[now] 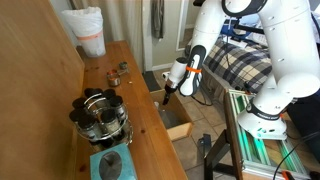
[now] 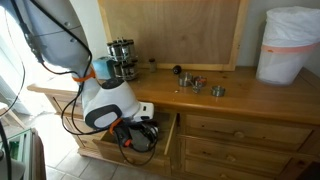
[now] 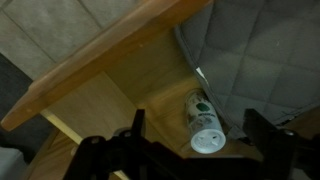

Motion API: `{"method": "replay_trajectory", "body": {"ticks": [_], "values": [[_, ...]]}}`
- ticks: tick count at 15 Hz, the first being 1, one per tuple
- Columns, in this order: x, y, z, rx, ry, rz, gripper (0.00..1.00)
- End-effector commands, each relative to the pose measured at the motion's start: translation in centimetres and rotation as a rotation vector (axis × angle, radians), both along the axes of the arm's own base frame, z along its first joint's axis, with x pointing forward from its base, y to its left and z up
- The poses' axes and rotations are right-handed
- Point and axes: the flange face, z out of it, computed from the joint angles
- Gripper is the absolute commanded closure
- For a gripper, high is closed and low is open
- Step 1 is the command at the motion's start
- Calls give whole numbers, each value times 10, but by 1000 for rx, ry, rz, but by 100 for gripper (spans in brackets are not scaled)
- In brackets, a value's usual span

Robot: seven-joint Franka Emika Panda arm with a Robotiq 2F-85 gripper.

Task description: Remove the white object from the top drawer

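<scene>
My fingers are above the white bottle and would miss the bottle if they closed now. My gripper needs to go down first and then close on the bottle.
The top drawer (image 1: 180,127) of the wooden cabinet stands pulled open; it also shows in an exterior view (image 2: 168,136). In the wrist view the white object (image 3: 203,122), a small white bottle with a green label, stands upright on the drawer's wooden floor (image 3: 100,105). My gripper (image 3: 200,135) is open, with one dark finger on each side of the bottle and not touching it. In both exterior views the gripper (image 1: 167,94) (image 2: 140,130) reaches down into the drawer, and in exterior view 1 the white object's top shows beside the fingers.
A big white bucket (image 1: 88,30) (image 2: 290,45), some small metal cups (image 1: 100,115) (image 2: 121,58) and small dark bits (image 1: 115,72) (image 2: 190,82) sit on the cabinet top. A grey quilted surface (image 3: 250,50) borders the bottle. A metal frame (image 1: 250,140) stands close by.
</scene>
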Motion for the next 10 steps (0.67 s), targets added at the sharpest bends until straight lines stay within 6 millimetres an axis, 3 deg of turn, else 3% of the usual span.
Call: {"method": "replay_trajectory", "body": {"ticks": [1, 10], "values": [[0, 1, 0, -1, 1, 0, 0], [17, 19, -28, 45, -36, -1, 0]]}}
